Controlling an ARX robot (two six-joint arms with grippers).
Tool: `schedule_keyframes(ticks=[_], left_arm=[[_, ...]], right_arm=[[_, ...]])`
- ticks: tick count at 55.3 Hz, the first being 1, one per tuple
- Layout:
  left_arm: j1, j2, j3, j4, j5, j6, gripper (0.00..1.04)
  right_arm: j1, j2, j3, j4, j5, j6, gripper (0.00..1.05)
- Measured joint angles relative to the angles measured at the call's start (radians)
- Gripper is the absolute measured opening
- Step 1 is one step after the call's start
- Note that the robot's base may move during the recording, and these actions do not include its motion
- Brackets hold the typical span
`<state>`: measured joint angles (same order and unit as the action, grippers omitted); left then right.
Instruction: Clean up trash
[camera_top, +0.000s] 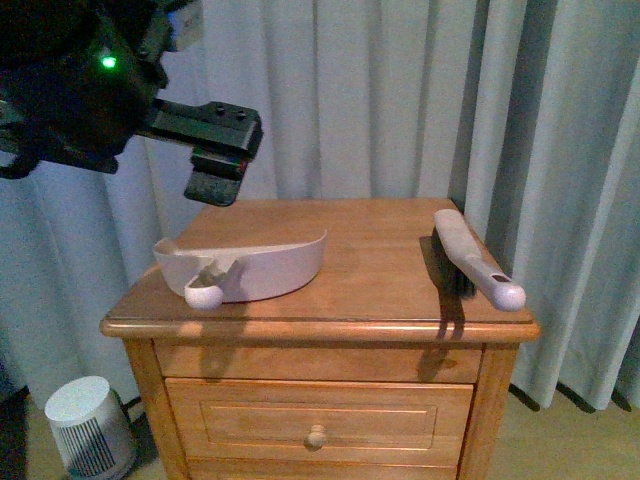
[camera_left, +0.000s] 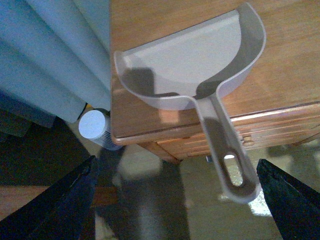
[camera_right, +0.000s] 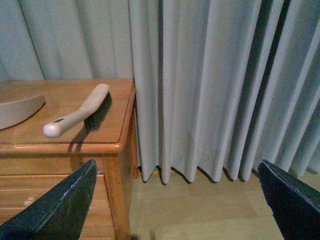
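Note:
I will collect the trash in the dustpan's scoop (camera_top: 255, 265), so my left gripper will next grab the dustpan by the dustpan's handle (camera_top: 210, 288).
No crumpled white tissue wad shows in any view. A pinkish-beige dustpan (camera_top: 270, 265) lies on the left of the wooden nightstand top (camera_top: 370, 270), its handle sticking out over the front edge. In the left wrist view the dustpan (camera_left: 200, 55) lies below my left gripper (camera_left: 177, 200), which is open and empty above the floor in front of the stand. In the front view the left gripper (camera_top: 222, 160) hovers in front of the stand's left part. My right gripper (camera_right: 177, 200) is open and empty, right of the stand, facing the curtain.
A beige hand brush (camera_top: 475, 260) lies at the top's right edge and also shows in the right wrist view (camera_right: 80, 112). A small white fan (camera_top: 90, 425) stands on the floor at the stand's left. Grey curtains (camera_top: 400, 90) hang close behind. The stand has drawers (camera_top: 316, 435).

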<state>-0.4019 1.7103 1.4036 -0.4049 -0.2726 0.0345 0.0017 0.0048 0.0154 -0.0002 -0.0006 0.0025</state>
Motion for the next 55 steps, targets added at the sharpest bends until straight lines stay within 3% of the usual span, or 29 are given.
schedule_keyframes(ticks=[16,55], left_arm=[[-0.024,0.145,0.046,-0.019,-0.016,-0.107,0.97],[-0.024,0.261,0.013,0.053,-0.027,-0.137,0.97]], right_arm=[[0.000,0.000,0.000,0.000,0.000,0.000,0.97],[0.000,0.000,0.000,0.000,0.000,0.000,0.97]])
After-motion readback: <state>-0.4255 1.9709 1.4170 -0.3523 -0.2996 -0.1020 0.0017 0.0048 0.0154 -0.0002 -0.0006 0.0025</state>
